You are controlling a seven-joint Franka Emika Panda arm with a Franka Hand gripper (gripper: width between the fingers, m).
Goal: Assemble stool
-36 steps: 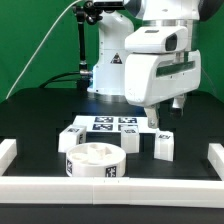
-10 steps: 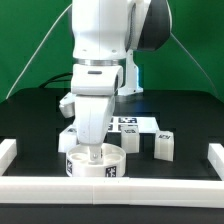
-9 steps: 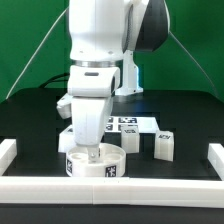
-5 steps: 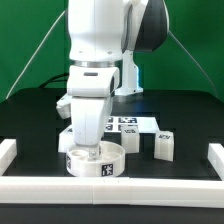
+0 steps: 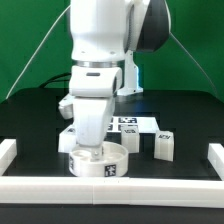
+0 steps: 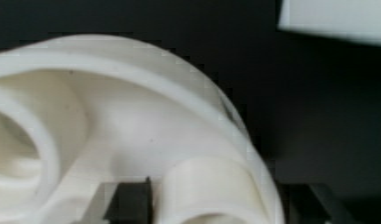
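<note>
The round seat (image 5: 112,160) is short of the corner by the side piece on my left. I need to move the seat about 15 cm to my left, toward that corner, before my gripper releases it.
The round white stool seat (image 5: 112,160) lies on the black table near the front wall, with a tag on its side. My gripper (image 5: 90,151) reaches straight down onto the seat's rim at the exterior view's back. In the wrist view the seat's thick wall (image 6: 205,150) runs between my two dark fingers (image 6: 126,204), and the gripper (image 6: 213,200) is shut on it. Two white tagged legs (image 5: 163,145) (image 5: 131,141) stand to the exterior view's right of the seat. Another leg (image 5: 68,133) shows behind my arm.
The marker board (image 5: 127,122) lies behind the legs. A low white wall (image 5: 150,185) borders the front, with side pieces at the left (image 5: 8,150) and right (image 5: 214,153). A white piece (image 6: 338,20) shows beyond the seat in the wrist view.
The arm came from above the legs over to the seat and lowered onto its rim. In the last second the seat shifted slightly toward the exterior view's right with the gripper.
</note>
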